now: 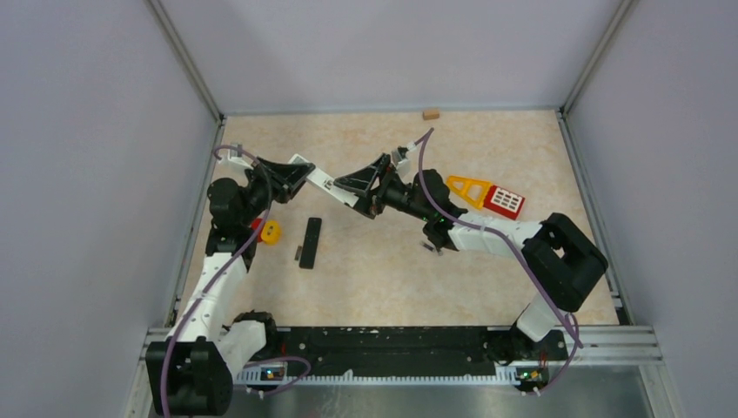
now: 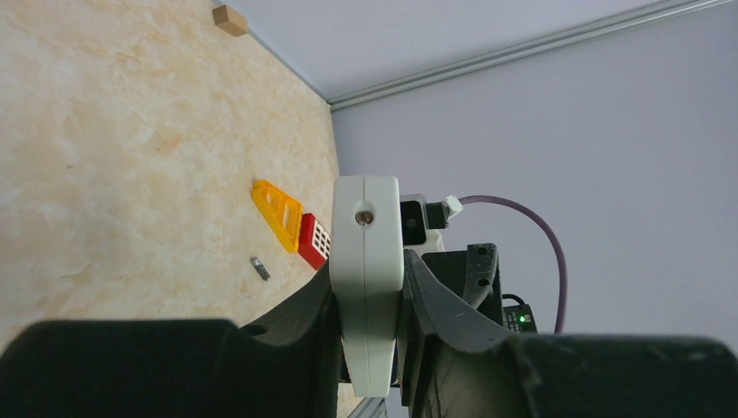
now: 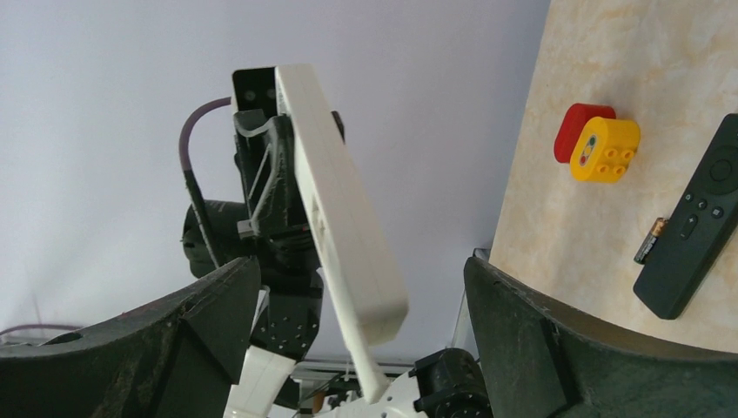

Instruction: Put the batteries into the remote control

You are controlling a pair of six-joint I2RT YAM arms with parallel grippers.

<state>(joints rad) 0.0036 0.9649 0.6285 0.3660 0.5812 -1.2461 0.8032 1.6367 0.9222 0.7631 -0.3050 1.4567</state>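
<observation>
My right gripper grabs the white remote's battery cover by its protruding end (image 1: 349, 201) (image 3: 372, 381) next, so the remote's battery compartment stays free to take batteries.
My left gripper (image 1: 291, 177) is shut on one end of a white remote (image 1: 324, 185) and holds it in the air above the table. In the left wrist view the remote (image 2: 367, 261) stands edge-on between the fingers. My right gripper (image 1: 370, 185) is open, its jaws wide on either side of the remote's other end (image 3: 344, 235) without touching it. A black remote (image 1: 310, 242) lies on the table, with one battery (image 3: 649, 241) against its side. Another battery (image 2: 258, 267) lies on the table near the red block.
An orange triangle toy (image 1: 467, 189) and a red block (image 1: 505, 201) lie at the right. A yellow-and-red toy (image 1: 269, 231) sits left of the black remote. A small wooden block (image 1: 431, 113) lies by the back wall. Walls enclose the table.
</observation>
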